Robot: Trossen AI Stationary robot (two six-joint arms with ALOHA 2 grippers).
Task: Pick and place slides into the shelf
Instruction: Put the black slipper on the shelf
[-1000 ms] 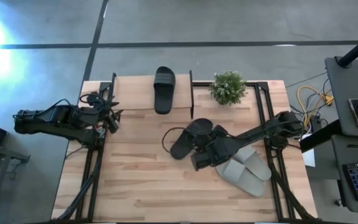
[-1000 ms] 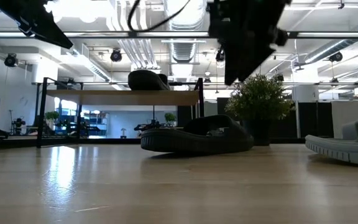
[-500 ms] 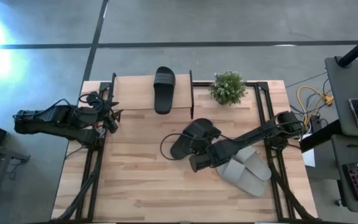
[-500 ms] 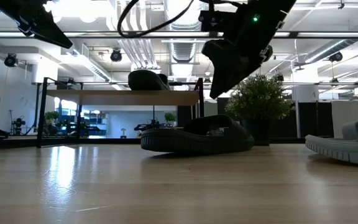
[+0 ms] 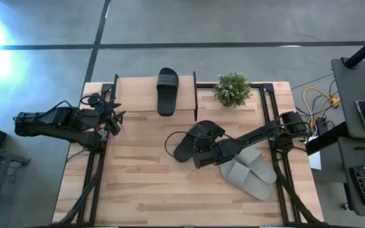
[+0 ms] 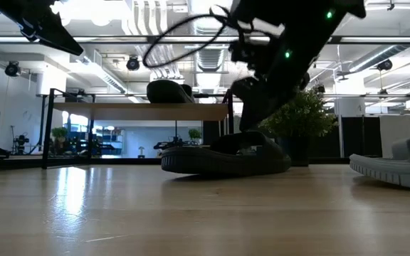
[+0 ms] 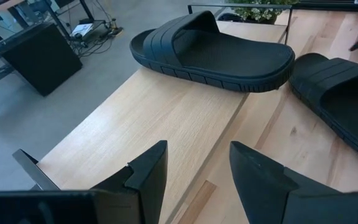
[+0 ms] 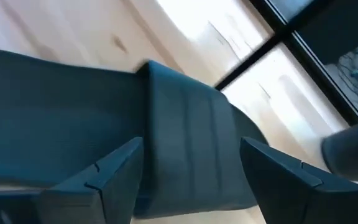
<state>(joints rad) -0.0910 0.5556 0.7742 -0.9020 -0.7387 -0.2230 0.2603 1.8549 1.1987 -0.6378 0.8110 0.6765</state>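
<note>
My right gripper grabs the black slide by its wide strap (image 8: pixel 185 124) next, to place the slide on the shelf's top board.
One black slide (image 5: pixel 167 90) lies sole-down on the shelf's (image 5: pixel 135 95) top board, also in the left wrist view (image 7: pixel 210 50). The other black slide (image 5: pixel 203 132) lies on the table in front of the shelf, sole down (image 6: pixel 212 160). My right gripper (image 5: pixel 199 156) is open and low over it, and its fingers stand on either side of the wide strap (image 8: pixel 185 124). The grey pair (image 5: pixel 252 171) lies side by side to the right. My left gripper (image 7: pixel 197 165) waits open at the shelf's left end (image 5: pixel 115 120). My right gripper comes slanting down from the table's right onto the black slide's strap (image 8: pixel 185 124), one finger (image 8: pixel 114 177) on each side of it. The slide lies flat on the table. Whether the fingers touch the strap cannot be told.
A small potted plant (image 5: pixel 232 88) stands right of the shelf at the far edge. The shelf's black side frames (image 5: pixel 195 95) rise beside the slide on the table. Bare wooden tabletop (image 5: pixel 144 183) lies toward the near edge. A loop of cable (image 6: pixel 184 43) hangs from the right arm.
My right gripper has come down from well above the table onto the black slide, tipping forward and shifting a little toward the left and far edge. The slide has not moved.
</note>
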